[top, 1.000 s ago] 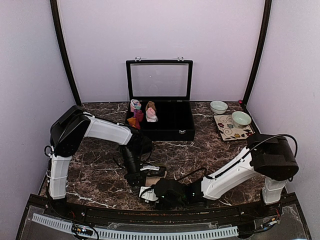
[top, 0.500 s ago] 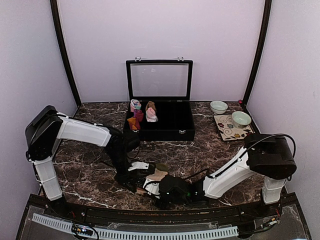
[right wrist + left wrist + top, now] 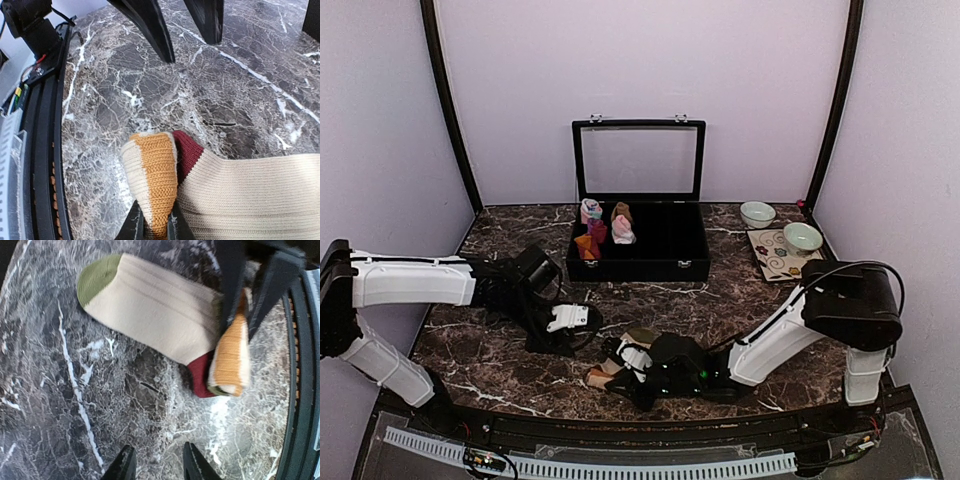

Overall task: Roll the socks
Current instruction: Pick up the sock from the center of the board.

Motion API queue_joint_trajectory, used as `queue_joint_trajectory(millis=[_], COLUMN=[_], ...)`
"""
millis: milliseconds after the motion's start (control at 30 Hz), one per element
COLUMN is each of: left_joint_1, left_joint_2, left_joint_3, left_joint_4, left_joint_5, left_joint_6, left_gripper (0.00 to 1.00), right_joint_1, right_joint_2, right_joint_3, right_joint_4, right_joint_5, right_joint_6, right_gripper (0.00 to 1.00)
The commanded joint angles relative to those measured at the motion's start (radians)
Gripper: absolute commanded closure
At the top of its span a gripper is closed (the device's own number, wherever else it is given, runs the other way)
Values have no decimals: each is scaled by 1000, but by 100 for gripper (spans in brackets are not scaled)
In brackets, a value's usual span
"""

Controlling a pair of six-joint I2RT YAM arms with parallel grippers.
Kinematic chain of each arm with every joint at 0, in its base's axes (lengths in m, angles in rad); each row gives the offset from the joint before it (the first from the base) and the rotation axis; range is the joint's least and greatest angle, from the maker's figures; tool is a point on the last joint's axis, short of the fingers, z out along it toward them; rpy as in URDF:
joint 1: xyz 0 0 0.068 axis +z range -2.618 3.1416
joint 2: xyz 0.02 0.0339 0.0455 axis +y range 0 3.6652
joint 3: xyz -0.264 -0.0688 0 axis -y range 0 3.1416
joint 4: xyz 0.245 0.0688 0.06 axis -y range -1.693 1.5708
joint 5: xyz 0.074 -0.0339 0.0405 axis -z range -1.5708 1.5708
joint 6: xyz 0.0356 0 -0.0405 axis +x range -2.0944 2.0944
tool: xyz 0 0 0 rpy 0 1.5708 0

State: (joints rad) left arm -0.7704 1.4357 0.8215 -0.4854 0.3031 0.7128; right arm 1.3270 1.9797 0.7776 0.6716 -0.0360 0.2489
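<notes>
The left gripper grabs the folded cuff's end (image 3: 597,378) (image 3: 226,379) beside the dark red band next, since the right gripper already holds the cuff's other side.
One striped sock (image 3: 155,315) lies flat on the marble near the table's front edge, its olive toe (image 3: 99,277) pointing away, its foot cream and a dark red band by the ankle. The orange-and-cream cuff (image 3: 155,170) is folded up and over. My right gripper (image 3: 155,222) is shut on this folded cuff, low over the table (image 3: 618,368). To the sock's left my left gripper (image 3: 159,467) hangs open over bare marble and touches nothing; in the top view the left gripper (image 3: 588,322) is a short way from the sock (image 3: 632,345).
A black box (image 3: 660,265) with its lid raised stands at the back centre, with several small rolled bundles (image 3: 600,228) in its left part. Two pale bowls (image 3: 757,213) (image 3: 802,237) and a patterned mat (image 3: 775,262) are at the back right. A black rail (image 3: 45,150) edges the table front.
My left gripper has opened, come off the sock and drawn back to the left with its arm. My right gripper has closed on the folded cuff and shifted slightly right and back.
</notes>
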Motion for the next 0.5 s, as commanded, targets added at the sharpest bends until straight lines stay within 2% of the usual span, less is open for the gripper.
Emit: queue_joint_trajectory(millis=[0,133,267,467], left_joint_1=[-7,-103,-238,-314], left_joint_2=[-69,-67,-18,26], left_joint_3=[-10,5,-5,-21], left_joint_4=[-97,-117,-36,92], left_joint_5=[88,86,-45,-183], left_joint_6=[109,174,192,204], left_gripper=[67,69,68,62], right_joint_1=[-38,-82,-108,-123], right_joint_2=[137,180,202,223], right_joint_3=[-62,-83,-99,-102], right_joint_4=[-280,-244,-224,-206], right_joint_5=[-143,-217,-272,-328], right_joint_6=[101,155,190,227], right_gripper=[96,96,96,97])
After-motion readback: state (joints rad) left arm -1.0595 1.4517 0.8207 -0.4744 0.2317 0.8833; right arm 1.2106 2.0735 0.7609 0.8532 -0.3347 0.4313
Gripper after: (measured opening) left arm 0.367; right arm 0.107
